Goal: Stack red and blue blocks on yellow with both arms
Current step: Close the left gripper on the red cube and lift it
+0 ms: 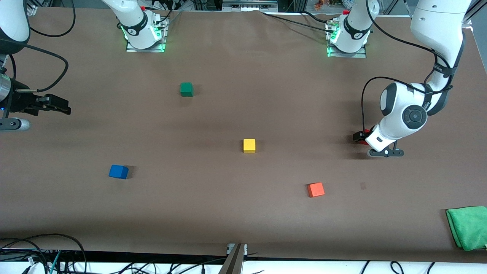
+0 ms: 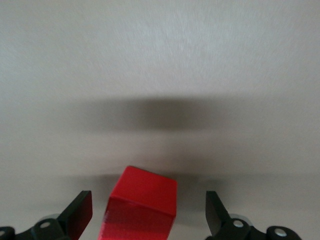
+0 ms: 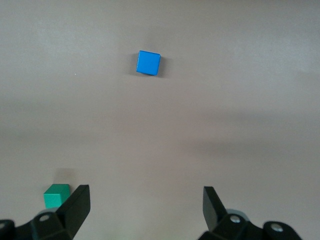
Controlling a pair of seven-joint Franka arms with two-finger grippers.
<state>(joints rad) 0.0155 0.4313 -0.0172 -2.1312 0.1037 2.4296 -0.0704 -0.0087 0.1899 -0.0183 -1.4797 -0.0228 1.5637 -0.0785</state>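
The deep red block [image 1: 365, 142] will go on top of the yellow cube [image 1: 249, 145], so my left gripper will next grab the block by its two opposite sides.
The deep red block [image 2: 142, 205] sits on the table between the fingers of my left gripper [image 2: 147, 212]. That gripper is open, with a gap on each side of the block. In the front view the left gripper [image 1: 358, 137] is low at the left arm's end, and only a sliver of the red block [image 1: 365, 142] shows. The yellow cube [image 1: 249, 145] stands alone mid-table. The blue block [image 1: 118, 172] [image 3: 148, 63] lies toward the right arm's end. My right gripper [image 1: 67, 106] [image 3: 146, 205] hangs open and empty above that end.
A green cube [image 1: 186, 89] [image 3: 56, 196] sits farther from the front camera than the yellow cube. An orange-red cube [image 1: 315, 189] lies nearer to it. A folded green cloth [image 1: 468, 227] rests at the table's near corner by the left arm's end.
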